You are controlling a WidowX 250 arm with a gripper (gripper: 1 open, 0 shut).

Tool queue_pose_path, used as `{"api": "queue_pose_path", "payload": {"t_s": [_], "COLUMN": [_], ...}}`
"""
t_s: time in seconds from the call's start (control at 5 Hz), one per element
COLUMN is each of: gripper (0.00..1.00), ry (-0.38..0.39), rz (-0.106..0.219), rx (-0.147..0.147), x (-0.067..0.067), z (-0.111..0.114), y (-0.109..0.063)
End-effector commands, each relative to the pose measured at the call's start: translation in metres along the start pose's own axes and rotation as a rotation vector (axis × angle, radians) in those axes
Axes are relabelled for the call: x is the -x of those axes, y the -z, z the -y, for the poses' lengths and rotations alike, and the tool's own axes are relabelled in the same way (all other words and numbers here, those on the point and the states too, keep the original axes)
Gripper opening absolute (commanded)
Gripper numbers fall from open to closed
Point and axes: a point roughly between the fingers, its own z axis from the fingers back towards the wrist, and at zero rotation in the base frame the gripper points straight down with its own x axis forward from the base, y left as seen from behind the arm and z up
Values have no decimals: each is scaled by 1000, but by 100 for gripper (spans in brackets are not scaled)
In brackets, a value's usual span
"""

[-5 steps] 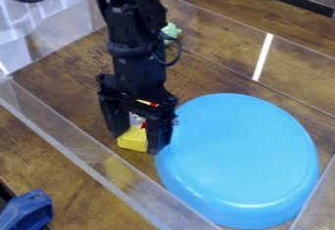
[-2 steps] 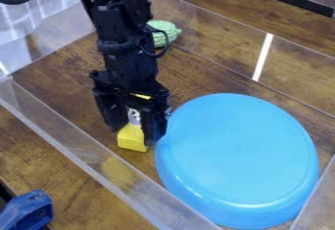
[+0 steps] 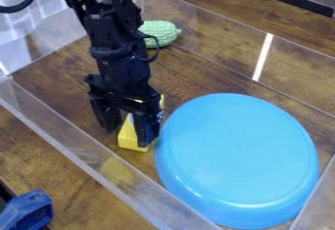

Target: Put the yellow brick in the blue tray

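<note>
My gripper grabs the yellow brick [image 3: 132,137] by its upper part [image 3: 144,116] next, to put it in the blue tray.
The yellow brick [image 3: 132,137] lies on the wooden floor of the bin, just left of the blue tray [image 3: 242,159]. My gripper [image 3: 125,127] points almost straight down over the brick. Its black fingers [image 3: 101,116] stand open, one on each side of the brick's upper part, which they partly hide. Whether the fingers touch the brick I cannot tell. The tray is a large round light-blue dish at the lower right, with nothing in it.
A green bumpy oval object [image 3: 161,30] lies behind the arm near the back. Clear plastic bin walls [image 3: 72,146] enclose the wooden floor, one close in front of the brick. A blue thing [image 3: 23,212] sits outside the bin at the lower left.
The arm has shifted a little to the left in the picture and leaned, uncovering the green object behind it. The gripper stays open over the brick, which has not moved.
</note>
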Motion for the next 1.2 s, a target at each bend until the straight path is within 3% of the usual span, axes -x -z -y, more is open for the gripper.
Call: {"api": "queue_pose_path", "payload": {"t_s": [0.0,0.6,0.8,1.0], "gripper": [100,100,0,0], "ry": [-24,-36,-31,-19], "rz": [42,63,66,67], "rx": [-1,6,6,-2], "x": [-7,-12,-13,-14], "z": [-8,-14,-14,-13], "y": [-6,-6,-4,-7]}}
